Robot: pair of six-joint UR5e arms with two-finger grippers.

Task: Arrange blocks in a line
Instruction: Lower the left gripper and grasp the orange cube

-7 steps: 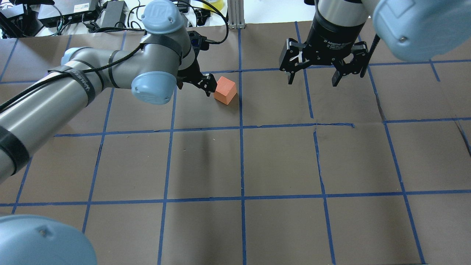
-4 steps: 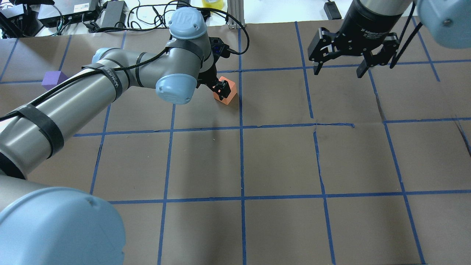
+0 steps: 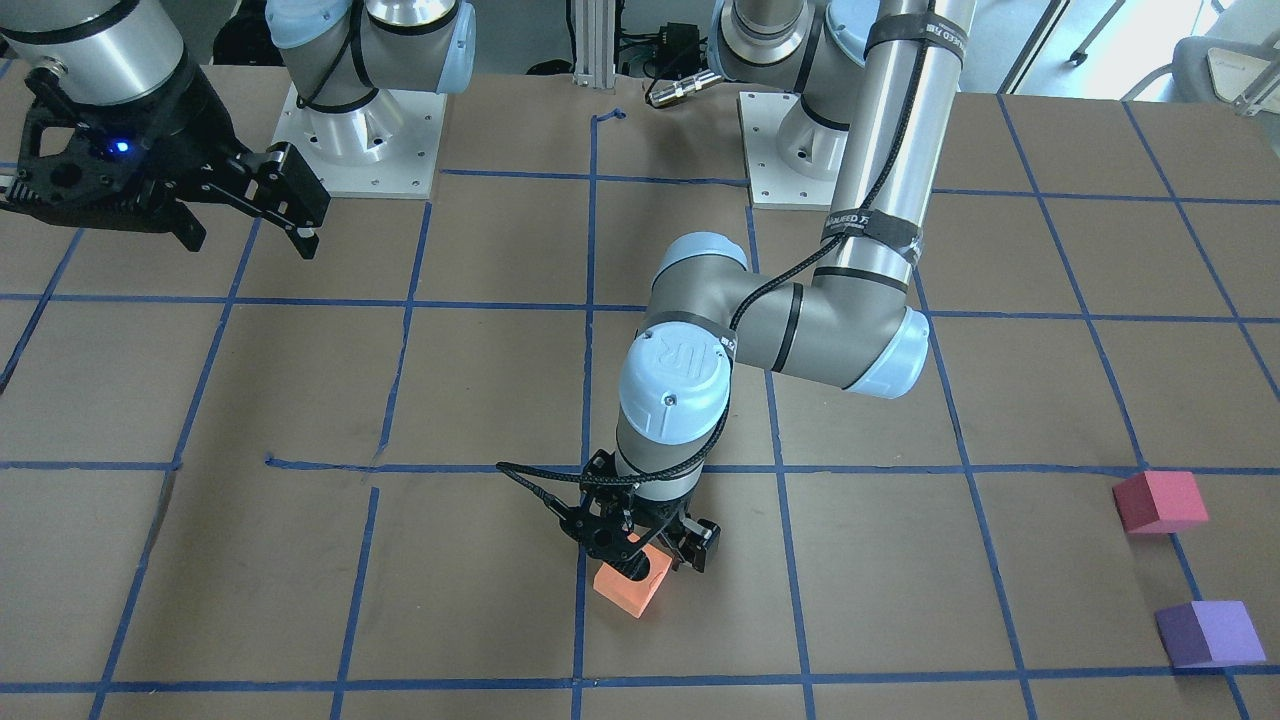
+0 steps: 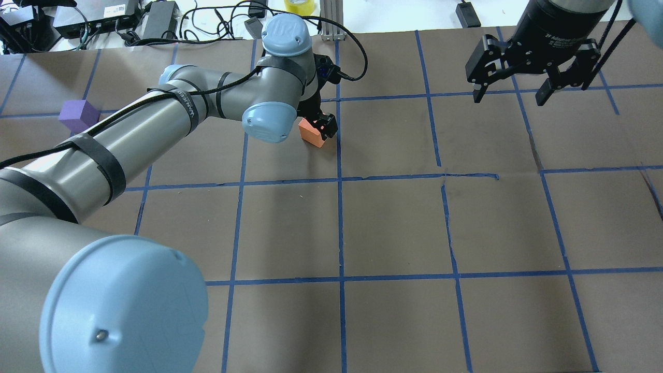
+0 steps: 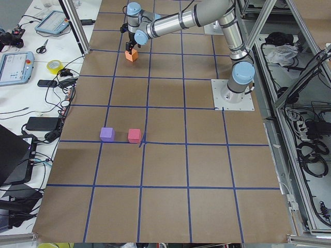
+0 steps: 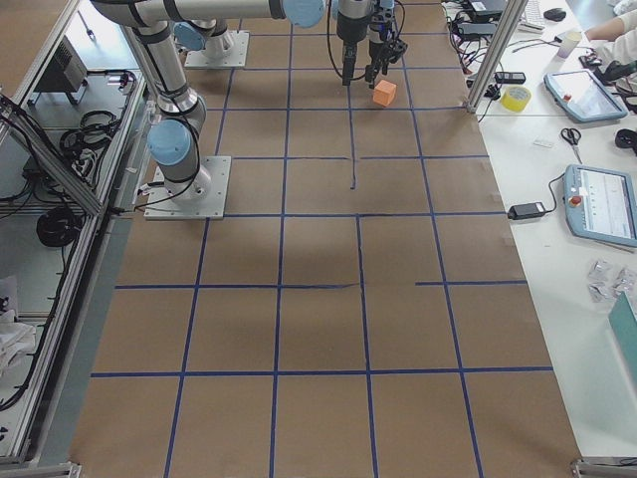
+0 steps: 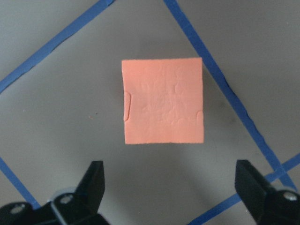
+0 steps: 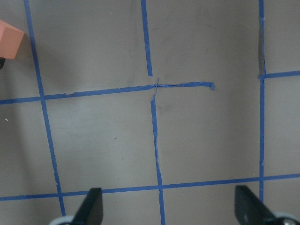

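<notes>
My left gripper is to grab the orange block point(image 4: 311, 135) by opposite sides next, so that it can line the block up with the pink and purple blocks.
The orange block point(image 4: 311, 135) lies near the far middle of the table, next to a blue tape line; it also shows in the front view point(image 3: 630, 592) and near the upper middle of the left wrist view point(image 7: 163, 101). My left gripper point(image 4: 320, 127) is open just above it, its fingers point(image 7: 93, 180) wider apart than the block. The purple block point(image 4: 77, 115) lies far left. The pinkish-red block point(image 3: 1158, 500) sits beside the purple one point(image 3: 1208, 632); my left arm hides it in the overhead view. My right gripper point(image 4: 510, 98) is open, empty and raised at the far right.
Brown paper with a blue tape grid point(image 4: 340, 228) covers the table. Cables and power boxes point(image 4: 119, 18) lie beyond the far edge. A vertical aluminium post point(image 4: 331, 20) stands at the far middle. The arm bases point(image 3: 350, 140) are bolted down at the robot's side.
My left gripper has moved right, from beside the orange block to over it. My right gripper has moved further right, still open. The purple block came into view as the left arm shifted.
</notes>
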